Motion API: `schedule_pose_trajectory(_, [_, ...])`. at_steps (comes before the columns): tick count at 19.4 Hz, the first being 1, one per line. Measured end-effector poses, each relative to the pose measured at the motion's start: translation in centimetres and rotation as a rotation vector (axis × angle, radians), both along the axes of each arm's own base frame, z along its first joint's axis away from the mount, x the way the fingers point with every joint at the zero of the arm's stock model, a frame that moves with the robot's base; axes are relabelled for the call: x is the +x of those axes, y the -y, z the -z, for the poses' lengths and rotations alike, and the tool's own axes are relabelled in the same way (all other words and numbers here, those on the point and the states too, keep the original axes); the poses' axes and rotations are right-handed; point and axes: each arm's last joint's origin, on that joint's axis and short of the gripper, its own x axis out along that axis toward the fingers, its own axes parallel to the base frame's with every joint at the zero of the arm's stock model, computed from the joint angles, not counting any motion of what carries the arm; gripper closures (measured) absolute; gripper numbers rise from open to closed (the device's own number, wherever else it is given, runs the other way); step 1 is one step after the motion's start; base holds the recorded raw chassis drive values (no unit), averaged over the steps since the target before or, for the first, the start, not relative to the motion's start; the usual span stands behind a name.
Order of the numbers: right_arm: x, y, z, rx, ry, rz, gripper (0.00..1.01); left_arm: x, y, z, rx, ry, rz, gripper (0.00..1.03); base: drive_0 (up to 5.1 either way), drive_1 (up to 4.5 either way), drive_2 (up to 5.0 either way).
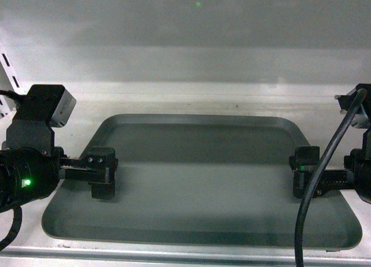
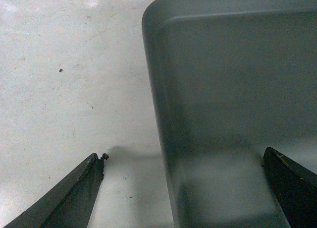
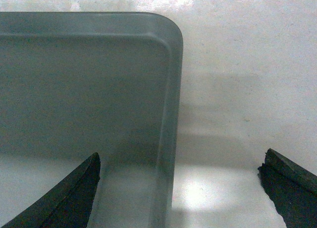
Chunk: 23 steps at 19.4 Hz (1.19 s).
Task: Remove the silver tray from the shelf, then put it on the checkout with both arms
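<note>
Next, my right gripper grabs the raised rim of the tray's short end, since the tray's broad bottom is wider than the gripper's fingers.
The dark grey-green tray lies flat on the pale shelf, its long front rim near the shelf's lip. My left gripper is open and straddles the tray's left rim, one finger over the tray floor. In the left wrist view the left gripper has the tray rim between its jaws, with the shelf on the outside. My right gripper is open across the right rim. Its wrist view shows the right gripper, the tray and the shelf. The checkout is out of view.
The shelf's back wall rises just behind the tray. A slotted upright stands at the far left. The thin front lip runs along the bottom. A black cable loops in front of the right arm.
</note>
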Motion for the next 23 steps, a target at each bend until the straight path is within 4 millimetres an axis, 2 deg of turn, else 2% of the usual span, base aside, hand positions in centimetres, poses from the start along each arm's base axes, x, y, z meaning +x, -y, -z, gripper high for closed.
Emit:
schedule_pose_trajectory(12, [-0.02,-0.01,0.32,-0.025,-0.006,0.002,0.03,-0.17,0.09,0.13,0.000,0.004,-0.002,0.05,0.0,0.00,0.0])
schedule_pose_trajectory(14, [-0.02,-0.10,0.29,-0.034,0.000,0.016,0.04,-0.31,0.21,0.18,0.006,0.012,-0.001,0.18,0.0,0.00,0.0])
schedule_pose_trajectory(23, [-0.12,-0.56,0.21,-0.051,0.006,0.016,0.77,-0.72,0.30,0.26,0.037,0.032,0.004,0.89,0.0,0.00,0.0])
